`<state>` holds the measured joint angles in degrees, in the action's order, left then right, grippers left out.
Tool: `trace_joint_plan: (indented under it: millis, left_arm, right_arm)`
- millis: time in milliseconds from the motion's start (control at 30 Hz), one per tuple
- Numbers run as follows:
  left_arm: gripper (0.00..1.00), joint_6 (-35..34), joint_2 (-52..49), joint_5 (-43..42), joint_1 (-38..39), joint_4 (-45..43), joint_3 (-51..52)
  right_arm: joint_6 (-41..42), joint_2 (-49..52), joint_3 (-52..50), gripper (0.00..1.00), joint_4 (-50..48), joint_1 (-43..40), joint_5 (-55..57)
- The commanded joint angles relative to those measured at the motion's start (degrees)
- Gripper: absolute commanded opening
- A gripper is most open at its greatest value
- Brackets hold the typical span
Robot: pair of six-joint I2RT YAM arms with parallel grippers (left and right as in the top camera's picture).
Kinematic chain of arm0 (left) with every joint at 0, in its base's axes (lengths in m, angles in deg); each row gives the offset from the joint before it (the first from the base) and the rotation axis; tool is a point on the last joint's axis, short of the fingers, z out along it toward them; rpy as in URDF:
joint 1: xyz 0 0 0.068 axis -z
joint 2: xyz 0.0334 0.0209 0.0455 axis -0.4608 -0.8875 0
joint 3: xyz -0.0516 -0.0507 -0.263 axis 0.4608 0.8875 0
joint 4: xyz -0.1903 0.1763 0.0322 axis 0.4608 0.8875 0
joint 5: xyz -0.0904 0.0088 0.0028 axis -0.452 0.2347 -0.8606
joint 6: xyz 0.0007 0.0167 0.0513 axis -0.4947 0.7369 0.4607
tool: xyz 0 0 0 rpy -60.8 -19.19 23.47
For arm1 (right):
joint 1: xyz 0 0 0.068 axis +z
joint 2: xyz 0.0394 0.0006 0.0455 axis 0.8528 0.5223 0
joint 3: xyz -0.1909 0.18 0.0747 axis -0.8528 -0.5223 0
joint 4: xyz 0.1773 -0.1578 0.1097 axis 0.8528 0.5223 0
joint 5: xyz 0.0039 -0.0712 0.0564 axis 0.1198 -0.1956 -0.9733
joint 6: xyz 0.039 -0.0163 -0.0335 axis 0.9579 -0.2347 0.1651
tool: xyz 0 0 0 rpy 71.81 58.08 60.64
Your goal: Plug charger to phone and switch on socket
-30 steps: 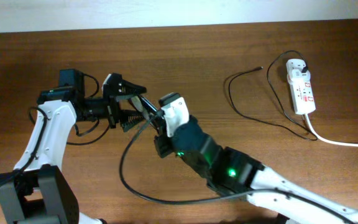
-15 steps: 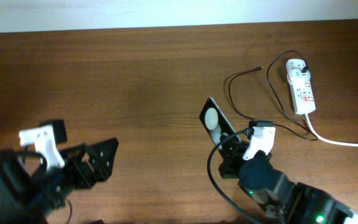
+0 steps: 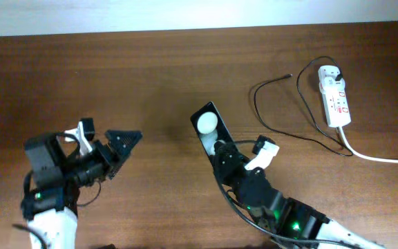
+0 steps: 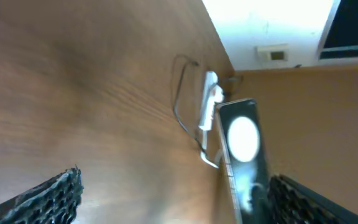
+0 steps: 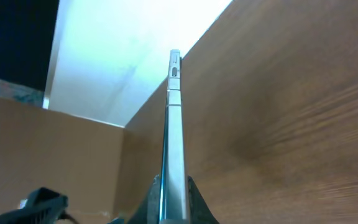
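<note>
The phone's short ends need to stay free to plug in the charger, so the left gripper should next grab the phone by its left long side.
My right gripper is shut on the phone, a black slab with a white round mark, and holds it tilted above the table's middle. In the right wrist view the phone stands edge-on between the jaws. My left gripper is open and empty at the lower left, pointing toward the phone; its fingers frame that view. The charger, a thin black cable, lies loose at the right with its tip free. The white socket strip lies at the far right with a black plug in its far end.
The strip's thick white cord runs off the right edge. The strip and the cable loop show far off in the left wrist view. A white wall runs behind the table's far edge.
A second ago both grippers met at the left centre. The right gripper carried the phone right, then back left toward the middle. The left arm drew back to the lower left, open.
</note>
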<state>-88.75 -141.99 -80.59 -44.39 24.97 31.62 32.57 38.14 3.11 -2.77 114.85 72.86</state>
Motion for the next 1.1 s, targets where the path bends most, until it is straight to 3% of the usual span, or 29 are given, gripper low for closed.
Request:
trace_joint_plan:
  millis: [0, 100, 167, 233, 400, 467, 633, 767, 867, 900, 933, 1000, 1067]
  left_arm:
    - [0.99, -6.1, -10.9, -14.5, 0.9, -5.7, 0.5]
    - [0.99, -6.1, -21.0, -19.8, 4.5, -14.0, 0.5]
    - [0.99, -7.9, -24.5, -20.8, 6.2, -17.3, 0.5]
    - [0.99, -15.1, -26.1, -20.8, 9.0, -26.6, 0.5]
    - [0.99, -32.3, -26.1, -20.3, 15.5, -45.6, 0.5]
    - [0.98, -35.0, -26.1, -19.7, 17.7, -48.6, 0.5]
    - [0.84, -39.4, -26.1, -17.2, 20.3, -49.0, 0.5]
    - [0.61, -41.3, -26.1, -16.4, 20.3, -49.0, 0.5]
    - [0.50, -41.3, -26.1, -14.9, 20.3, -49.0, 0.5]
    - [0.38, -41.5, -26.1, -13.7, 20.3, -49.0, 0.5]
    - [0.33, -41.5, -26.1, -13.2, 20.3, -49.0, 0.5]
    - [0.26, -41.5, -26.1, -12.7, 20.3, -49.1, 0.5]
    - [0.24, -41.5, -26.1, -12.7, 20.3, -52.7, 0.5]
  right_arm:
    - [3.7, 5.5, 0.2, 0.04, -7.0, 0.2, -0.8]
    - [3.8, 10.0, 0.2, 0.04, -15.3, 0.2, -3.9]
    - [8.8, 11.3, 0.2, 0.04, -16.0, 0.2, -3.9]
    - [15.7, 12.7, 0.2, 0.04, -16.1, 0.2, -5.6]
    - [16.2, 16.4, 0.2, 0.04, -23.1, 0.2, -5.6]
    - [16.1, 18.5, 0.2, 0.04, -27.6, 0.2, -5.8]
    - [16.1, 24.5, 0.2, 0.04, -35.0, 0.2, -5.8]
    - [16.5, 27.8, 0.2, 0.04, -37.0, 0.2, -3.8]
    - [18.1, 27.8, 0.2, 0.04, -37.4, 0.2, -3.8]
    - [18.3, 27.8, 0.2, 0.04, -37.4, 0.2, -4.7]
    - [19.8, 27.8, 0.2, 0.04, -37.4, 0.2, -6.1]
    - [22.2, 27.8, 0.2, 0.04, -37.4, 0.2, -8.9]
    - [25.2, 27.8, 0.2, 0.04, -37.4, 0.2, -12.5]
